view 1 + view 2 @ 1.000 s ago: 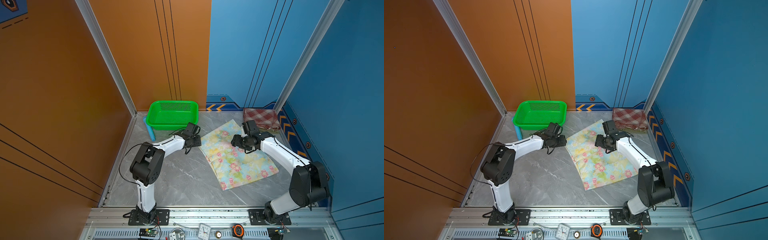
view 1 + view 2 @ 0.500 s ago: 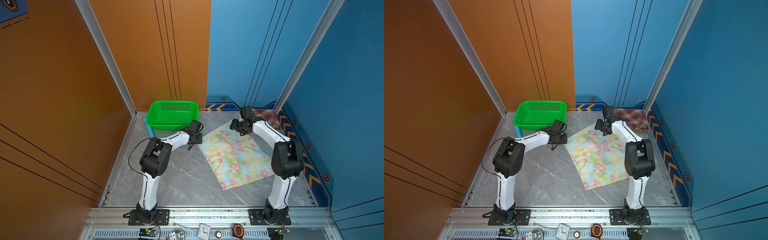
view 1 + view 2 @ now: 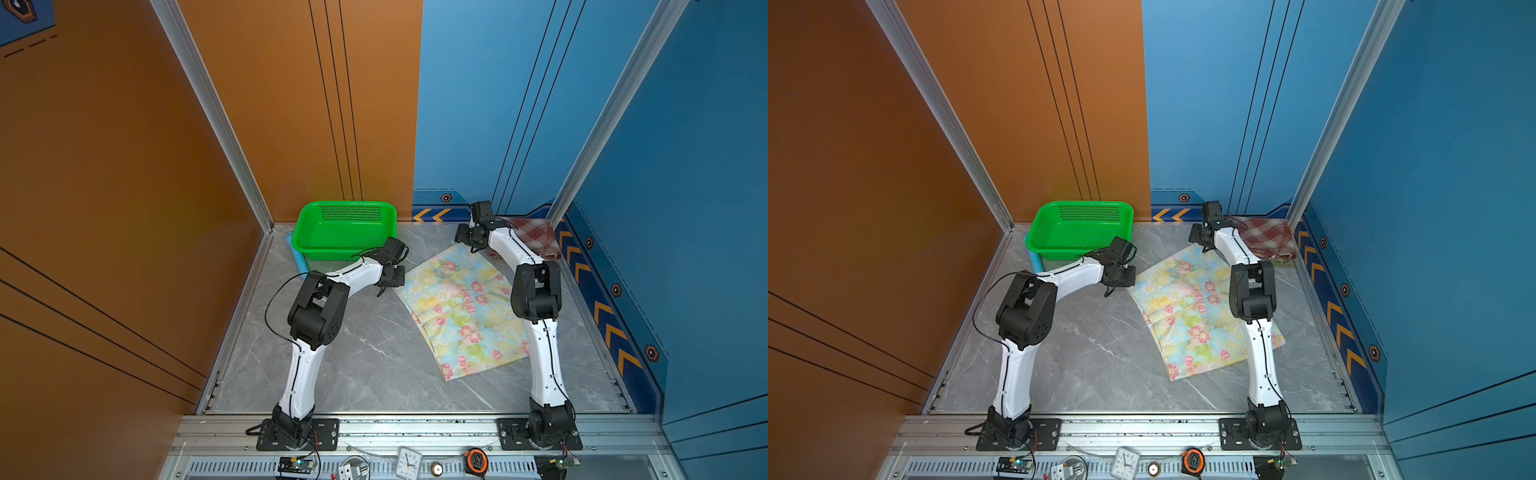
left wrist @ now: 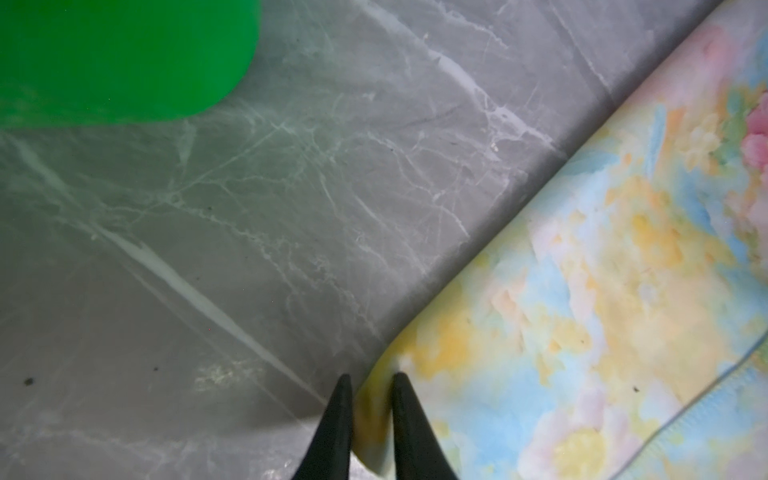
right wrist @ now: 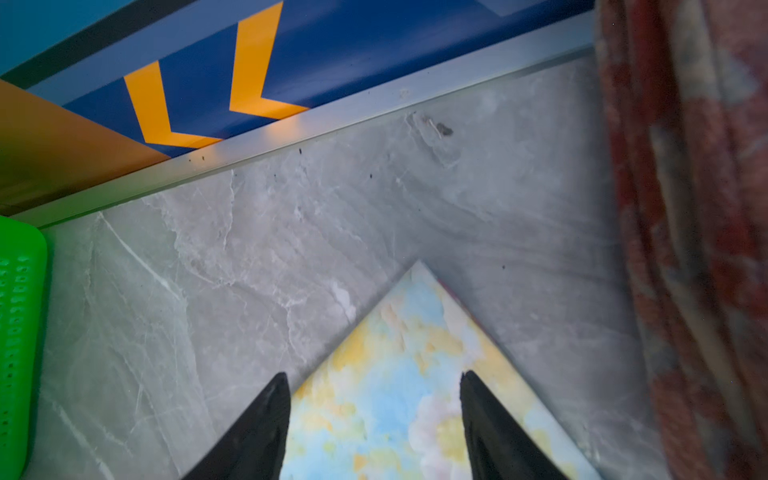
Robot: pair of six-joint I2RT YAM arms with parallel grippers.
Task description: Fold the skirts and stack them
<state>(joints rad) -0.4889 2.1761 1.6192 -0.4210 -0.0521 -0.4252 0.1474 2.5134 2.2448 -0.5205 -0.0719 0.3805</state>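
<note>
My right gripper grabs the floral skirt by its far corner next, opposite my left gripper's corner, to fold that edge of the skirt over evenly.
The floral skirt lies spread flat on the grey marble table. My left gripper is at the skirt's left corner, beside the basket. In the left wrist view my left gripper is shut on a fold of that corner of the floral skirt. My right gripper stands open, its fingers either side of the far corner of the floral skirt. The plaid skirt lies folded in the back right corner.
A green mesh basket stands at the back left, beside a pale blue roll lying on the table. Walls close in the table on three sides. A clock and a tape measure lie on the front rail.
My right gripper has moved from over the skirt's middle back to its far corner. My left gripper has closed on the skirt's left corner.
</note>
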